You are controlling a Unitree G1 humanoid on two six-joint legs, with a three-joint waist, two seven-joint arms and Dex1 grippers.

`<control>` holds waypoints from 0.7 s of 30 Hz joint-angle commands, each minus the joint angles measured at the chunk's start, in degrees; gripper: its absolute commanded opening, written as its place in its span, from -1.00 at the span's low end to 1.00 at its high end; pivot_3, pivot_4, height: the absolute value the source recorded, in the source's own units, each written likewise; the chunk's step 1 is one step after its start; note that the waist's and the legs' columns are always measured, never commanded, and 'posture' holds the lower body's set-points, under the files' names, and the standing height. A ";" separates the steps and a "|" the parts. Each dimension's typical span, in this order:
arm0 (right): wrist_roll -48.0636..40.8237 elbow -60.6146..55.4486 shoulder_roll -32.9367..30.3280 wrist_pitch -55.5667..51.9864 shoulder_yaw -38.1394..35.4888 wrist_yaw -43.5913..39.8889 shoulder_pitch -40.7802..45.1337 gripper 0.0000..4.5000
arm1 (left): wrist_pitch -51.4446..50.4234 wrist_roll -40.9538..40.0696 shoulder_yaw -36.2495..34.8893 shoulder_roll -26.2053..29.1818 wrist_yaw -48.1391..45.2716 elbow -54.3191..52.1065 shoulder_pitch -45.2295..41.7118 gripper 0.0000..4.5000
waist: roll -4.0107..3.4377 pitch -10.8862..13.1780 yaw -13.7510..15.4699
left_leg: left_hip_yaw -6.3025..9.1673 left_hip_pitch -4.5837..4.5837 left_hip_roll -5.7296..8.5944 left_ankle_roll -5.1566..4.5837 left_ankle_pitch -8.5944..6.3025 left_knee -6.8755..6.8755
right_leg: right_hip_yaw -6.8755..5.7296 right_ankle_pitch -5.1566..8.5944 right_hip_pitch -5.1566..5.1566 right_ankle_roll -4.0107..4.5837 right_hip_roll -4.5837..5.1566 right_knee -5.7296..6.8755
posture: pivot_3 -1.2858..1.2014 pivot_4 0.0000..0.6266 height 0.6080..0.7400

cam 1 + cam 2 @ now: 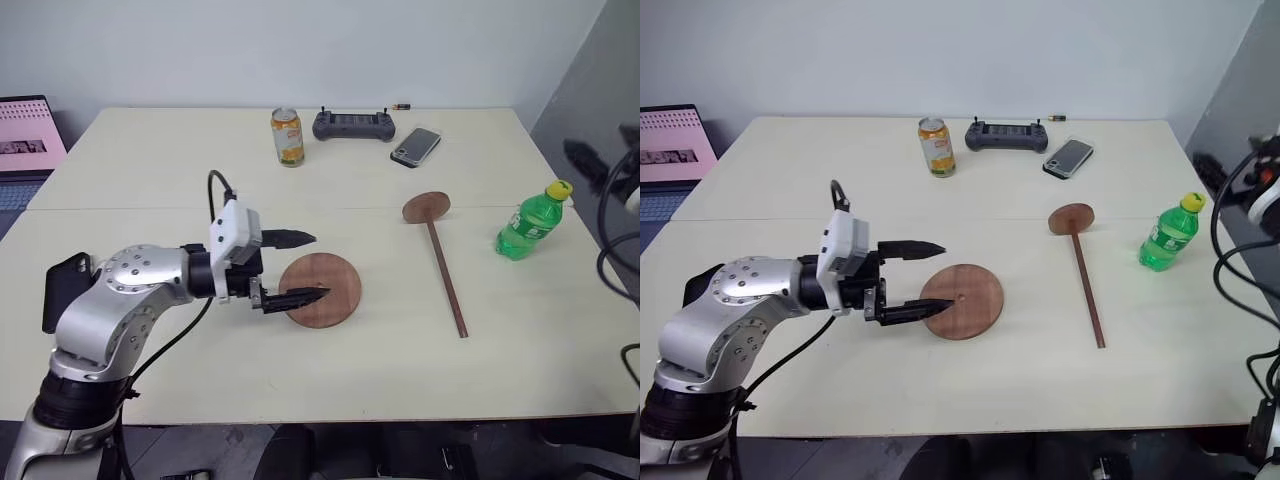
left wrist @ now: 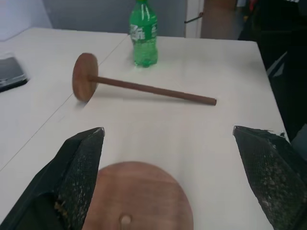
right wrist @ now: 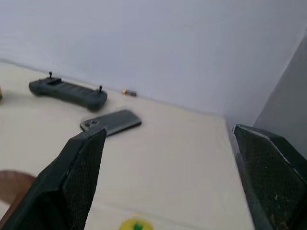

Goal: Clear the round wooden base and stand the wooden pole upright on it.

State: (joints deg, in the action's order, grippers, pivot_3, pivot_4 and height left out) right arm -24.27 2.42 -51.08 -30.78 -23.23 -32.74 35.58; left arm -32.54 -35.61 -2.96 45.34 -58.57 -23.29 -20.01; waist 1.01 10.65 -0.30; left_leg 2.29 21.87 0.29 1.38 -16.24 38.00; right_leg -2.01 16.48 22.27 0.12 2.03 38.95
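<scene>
The wooden pole should stand upright on the round base, so my right gripper needs to grab it next by its body below the pole's disc (image 1: pixel 435 244).
The round wooden base (image 1: pixel 328 288) lies flat on the table's middle, its top bare with a small hole at the centre. My left gripper (image 1: pixel 308 267) hovers at its left edge, pointing right, open and empty; one finger (image 1: pixel 300 297) overlaps the disc's rim. The wooden pole (image 1: pixel 446 277) lies on the table to the right of the base, its disc end (image 1: pixel 426 207) toward the back. My right gripper (image 3: pixel 168 130) is raised at the far right, open and empty, above the green bottle (image 1: pixel 533 220).
An orange can (image 1: pixel 288 137), a grey controller (image 1: pixel 353 125), a phone (image 1: pixel 416 146) and a small battery (image 1: pixel 400 106) sit along the table's back. A laptop (image 1: pixel 25 140) stands off the left edge. Cables hang at the right.
</scene>
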 commanded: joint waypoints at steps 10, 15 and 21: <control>-4.92 -15.89 0.54 -29.12 18.44 -0.95 6.90 0.96 | -0.38 1.40 -0.67 0.97 3.78 -5.60 1.70 1.00 | 0.01 0.00 0.43 | 0.07 0.05 0.01 -0.01 -0.01 0.00 | -0.05 0.00 0.00 0.01 0.03 -0.02 | 0.03 -0.52 1.00; -4.76 -18.29 6.34 -41.19 23.91 3.44 6.63 0.96 | -0.41 2.15 0.54 0.69 4.46 -6.53 2.32 1.00 | 0.04 -0.01 0.31 | 0.08 0.11 0.03 -0.01 -0.01 0.03 | -0.05 0.00 0.03 0.00 0.05 -0.05 | 0.03 -0.52 1.00; -0.76 -9.79 13.98 -49.89 26.96 10.26 9.27 0.96 | 0.16 3.44 2.77 -0.06 4.99 -7.16 3.07 1.00 | 0.04 -0.02 0.18 | 0.09 0.08 0.03 -0.01 -0.01 0.03 | -0.06 0.00 0.03 0.00 0.03 0.00 | 0.03 -0.52 1.00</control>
State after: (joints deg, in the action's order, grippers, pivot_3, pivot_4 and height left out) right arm -26.30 -9.09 -37.71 -78.19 3.57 -24.26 42.63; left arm -33.19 -32.51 -0.98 45.76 -53.89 -28.62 -17.23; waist 1.05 10.64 -0.11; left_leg 2.37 21.94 0.32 1.37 -16.25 38.03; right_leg -2.06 16.48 22.30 0.12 2.07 38.96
